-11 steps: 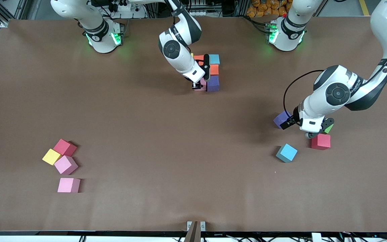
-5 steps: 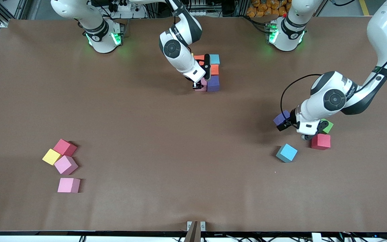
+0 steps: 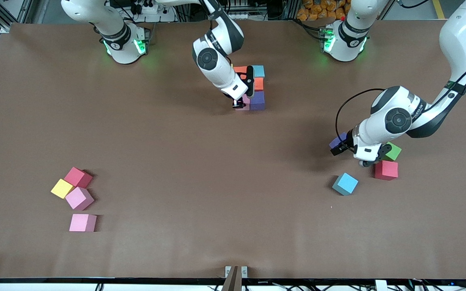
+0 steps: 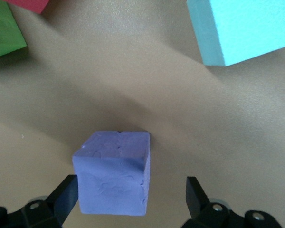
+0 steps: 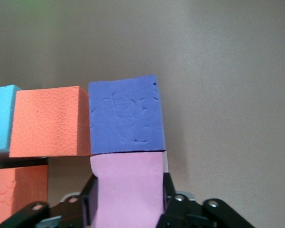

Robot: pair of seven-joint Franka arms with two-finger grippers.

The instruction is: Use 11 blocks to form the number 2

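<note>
The fingers of my left gripper stop above the purple block's top [image 3: 336,140] [image 4: 112,185], so they would miss the block if they closed now. My left gripper should lower before it closes on the block.
The partly built number 2 [image 3: 253,87] lies near the robots' bases: orange [image 3: 240,69], light blue [image 3: 258,71], orange [image 3: 258,83], purple [image 3: 257,100]. My right gripper [image 3: 239,104] is down at it, shut on a pink block [image 5: 128,190] that sits against that purple block [image 5: 126,114], toward the right arm's end. My left gripper [image 4: 130,199] is open above a loose purple block [image 4: 111,180], which is closer to one finger [image 4: 66,197]. Loose blocks: light blue [image 3: 345,184], red [image 3: 386,169], dark pink [image 3: 78,177], yellow [image 3: 62,188], pink [image 3: 79,198], pink [image 3: 82,222].
A green cube [image 3: 393,152] sits beside the left arm's wrist, next to the red block. The loose blocks form two clusters nearer the front camera, one toward each end of the brown table [image 3: 200,182].
The left gripper has come down a little above the loose purple block. The right gripper has stayed at the pink block.
</note>
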